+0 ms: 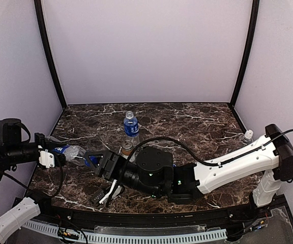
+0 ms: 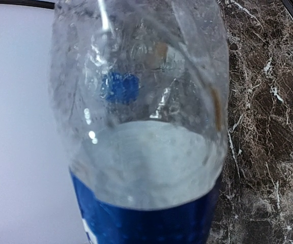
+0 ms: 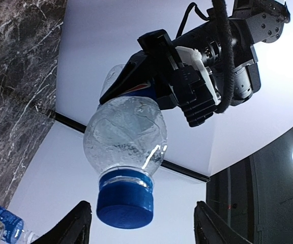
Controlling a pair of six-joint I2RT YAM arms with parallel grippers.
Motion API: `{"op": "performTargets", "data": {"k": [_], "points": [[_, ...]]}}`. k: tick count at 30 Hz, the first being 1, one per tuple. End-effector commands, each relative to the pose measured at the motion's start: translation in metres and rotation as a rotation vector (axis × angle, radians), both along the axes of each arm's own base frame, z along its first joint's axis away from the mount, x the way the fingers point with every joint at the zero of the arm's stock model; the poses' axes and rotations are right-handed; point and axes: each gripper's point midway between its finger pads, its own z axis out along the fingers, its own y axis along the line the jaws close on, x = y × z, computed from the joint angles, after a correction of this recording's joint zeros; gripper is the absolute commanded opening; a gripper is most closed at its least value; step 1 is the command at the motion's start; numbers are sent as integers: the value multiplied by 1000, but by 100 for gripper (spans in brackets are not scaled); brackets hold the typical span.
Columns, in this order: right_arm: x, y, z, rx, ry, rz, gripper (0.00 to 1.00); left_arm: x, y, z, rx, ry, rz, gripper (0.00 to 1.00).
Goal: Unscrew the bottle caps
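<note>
The blue cap needs to be unscrewed from the left gripper's bottle, so next my right gripper should grip it end-on by its opposite sides.
My left gripper is shut on a clear bottle with a blue label and holds it sideways above the table's left side. In the left wrist view that bottle fills the frame and hides the fingers. Its blue cap points at my right gripper, which is open. The fingertips stand on either side of the cap without touching it. From above, the right gripper sits just right of the cap. The left gripper also shows in the right wrist view, clamped on the bottle's body.
A second blue-labelled bottle stands upright mid-table with a short brown bottle just in front of it. A clear bottle with a white cap stands at the right edge beside the right arm. Pale walls enclose the marble table.
</note>
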Motion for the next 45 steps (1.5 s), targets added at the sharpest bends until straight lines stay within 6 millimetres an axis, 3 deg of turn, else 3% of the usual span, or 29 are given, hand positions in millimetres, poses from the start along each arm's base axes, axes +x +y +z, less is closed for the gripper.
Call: {"op": "performTargets", "data": {"k": [1,4,9,12,16,18,20,23,26,30,33,37,45], "points": [[-2,-7,57,157,-43,-7,75,-5,-3,0,-35,32,-4,21],[-3,-11,65,202,-17,-6,98,-2,-2,6,-53,21,17,21],[5,-17,76,273,206,-32,99,18,0,33,-170,-42,118,20],[13,-18,81,314,502,-44,99,31,1,57,-235,-142,152,21],[36,-24,112,513,898,-42,98,40,6,71,-250,-266,180,21],[45,-26,127,592,1149,-5,99,45,11,76,-248,-332,203,22],[51,-27,135,631,1520,43,99,48,16,81,-231,-402,224,23],[58,-28,141,641,1901,132,97,54,22,88,-208,-486,251,24],[74,-23,132,697,2123,75,90,60,29,92,-180,-532,293,24],[87,-12,111,697,2330,-38,82,64,32,93,-156,-556,311,24],[85,-3,100,640,2431,-74,78,66,32,90,-139,-561,308,24],[84,5,89,599,2473,-101,76,67,32,86,-126,-558,304,24],[83,17,80,553,2512,-111,61,67,31,86,-122,-557,301,24]]}}
